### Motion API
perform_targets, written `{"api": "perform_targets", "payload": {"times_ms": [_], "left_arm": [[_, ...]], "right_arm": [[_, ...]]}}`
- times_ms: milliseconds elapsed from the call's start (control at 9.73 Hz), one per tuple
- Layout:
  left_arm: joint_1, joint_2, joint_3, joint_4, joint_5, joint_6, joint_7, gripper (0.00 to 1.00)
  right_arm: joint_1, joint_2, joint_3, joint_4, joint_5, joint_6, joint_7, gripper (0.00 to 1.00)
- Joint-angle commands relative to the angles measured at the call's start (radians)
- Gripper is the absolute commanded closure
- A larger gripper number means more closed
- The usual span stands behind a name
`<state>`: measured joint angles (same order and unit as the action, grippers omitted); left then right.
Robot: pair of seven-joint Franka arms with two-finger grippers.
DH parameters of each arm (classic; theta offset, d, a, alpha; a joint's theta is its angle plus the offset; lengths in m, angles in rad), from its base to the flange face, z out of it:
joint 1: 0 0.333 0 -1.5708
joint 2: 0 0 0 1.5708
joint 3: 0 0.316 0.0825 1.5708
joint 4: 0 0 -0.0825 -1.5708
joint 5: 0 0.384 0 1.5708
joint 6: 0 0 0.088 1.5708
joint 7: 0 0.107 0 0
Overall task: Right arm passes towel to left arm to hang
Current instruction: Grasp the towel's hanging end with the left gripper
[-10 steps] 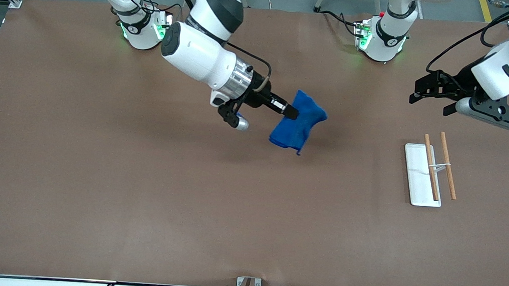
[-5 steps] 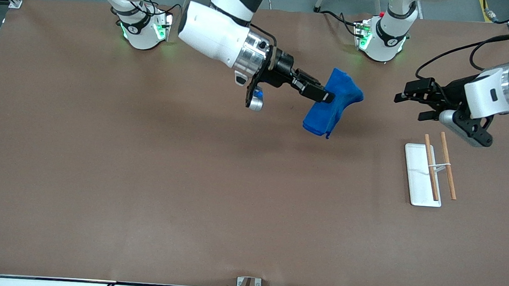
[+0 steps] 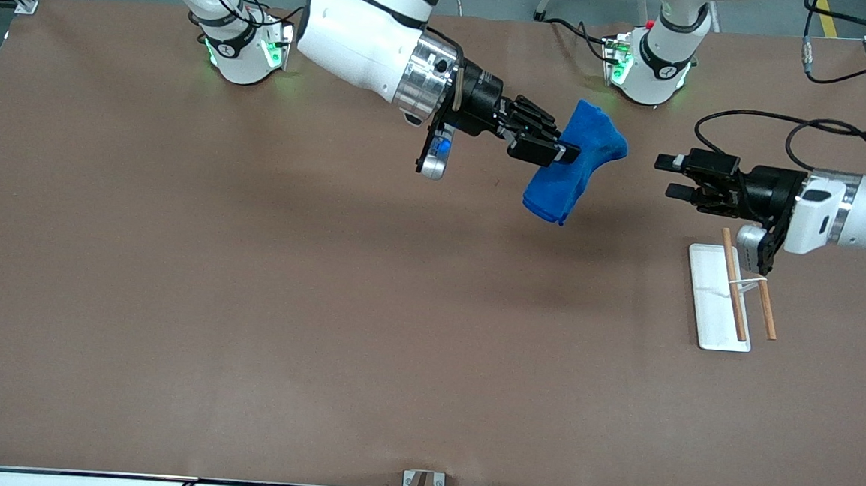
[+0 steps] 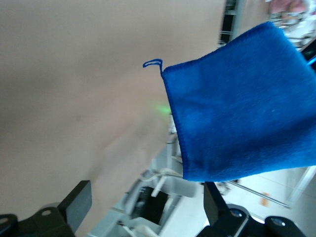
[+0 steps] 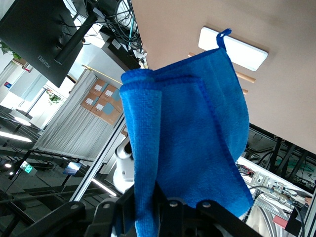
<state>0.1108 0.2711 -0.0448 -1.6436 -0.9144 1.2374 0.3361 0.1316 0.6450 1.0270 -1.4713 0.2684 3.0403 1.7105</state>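
The blue towel (image 4: 242,113) needs to hang on the wooden rods. My left gripper will next grab its edge (image 4: 174,126) next to the hanging loop.
The right arm (image 3: 370,40) reaches over the table's middle. Its gripper (image 3: 559,151) is shut on the bright blue towel (image 3: 577,162), which hangs folded in the air with a hanging loop at its low corner. In the right wrist view the towel (image 5: 187,143) rises from between the shut fingers (image 5: 170,210). The left arm (image 3: 863,213) points its gripper (image 3: 666,176) at the towel with a gap between them; its fingers are open and empty. In the left wrist view the towel (image 4: 242,113) hangs ahead of the spread fingers (image 4: 79,200).
A white flat base (image 3: 711,297) with two wooden rods (image 3: 733,284) lies on the brown table (image 3: 249,299) toward the left arm's end, under the left wrist. The two arm bases (image 3: 246,47) stand along the table's edge farthest from the front camera.
The right gripper has carried the towel up and toward the left arm's end of the table. The left gripper has swung down and toward the towel, levelling out, so the gap has shrunk.
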Motion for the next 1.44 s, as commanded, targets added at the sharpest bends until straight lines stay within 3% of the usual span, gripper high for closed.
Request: {"api": "perform_targets", "payload": {"times_ms": [0,205,514,719,925,1233,1336], "left_arm": [[0.041,0.092,-0.003,-0.015,-0.12,-0.058,0.009,0.0],[0.038,0.166,-0.003,-0.018,-0.248,-0.116,-0.026,0.0],[-0.009,0.169,-0.015,-0.096,-0.291,-0.116,-0.017,0.0],[-0.045,0.166,-0.015,-0.123,-0.316,-0.114,-0.016,0.02],[-0.069,0.165,-0.018,-0.13,-0.336,-0.104,-0.016,0.09],[-0.089,0.163,-0.02,-0.13,-0.371,-0.067,-0.016,0.12],[-0.088,0.163,-0.02,-0.128,-0.371,-0.064,-0.014,0.24]], "right_arm": [[0.008,0.019,0.013,0.017,0.003,0.014,0.012,0.99],[0.032,0.054,0.013,0.031,0.006,0.055,0.017,0.99],[0.071,0.068,0.013,0.063,-0.008,0.127,0.012,0.99],[0.072,0.073,0.013,0.063,-0.099,0.127,0.008,0.99],[0.074,0.096,0.015,0.059,-0.24,0.129,0.008,1.0],[0.065,0.097,0.028,0.056,-0.245,0.129,0.009,0.99],[0.068,0.097,0.028,0.055,-0.247,0.127,0.008,0.99]]}}
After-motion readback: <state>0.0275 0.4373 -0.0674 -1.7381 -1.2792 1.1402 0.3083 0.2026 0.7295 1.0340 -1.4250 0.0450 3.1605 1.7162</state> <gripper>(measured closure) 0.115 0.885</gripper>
